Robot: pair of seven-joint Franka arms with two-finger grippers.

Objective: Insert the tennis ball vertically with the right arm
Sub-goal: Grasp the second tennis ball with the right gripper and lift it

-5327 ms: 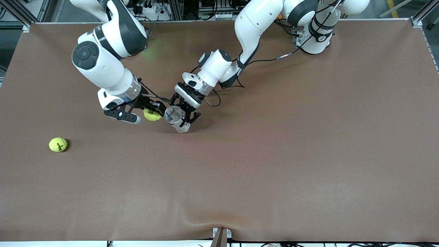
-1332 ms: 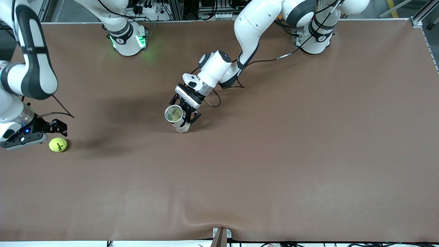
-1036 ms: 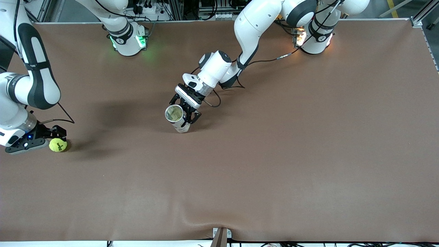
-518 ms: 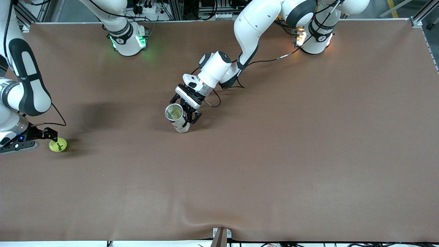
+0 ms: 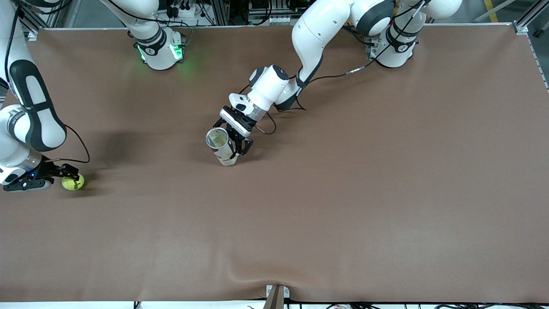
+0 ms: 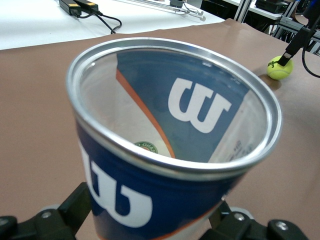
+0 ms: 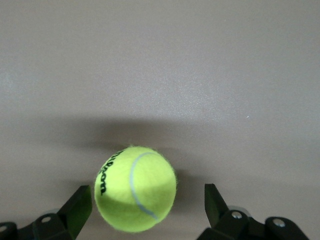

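Note:
I need to grip the tennis ball by its fuzzy round sides next with my right gripper, so I can drop it into the ball can through the can's opening.
A yellow-green tennis ball lies on the brown table at the right arm's end. My right gripper is low at the ball and open. In the right wrist view the tennis ball sits between the two spread fingers of the right gripper, closer to one of them, with neither touching it. A blue and white ball can stands mouth up at the middle of the table. My left gripper is open around the can's lower part. In the left wrist view the can fills the space in the left gripper.
The brown cloth covers the whole table and has a small ridge at the near edge. Both arm bases stand along the farthest edge. The left wrist view also shows the tennis ball on the cloth with a black finger at it.
My right gripper has come down beside the ball until its fingers flank it. My left gripper's fingers have spread off the can, and the can's top has shifted slightly.

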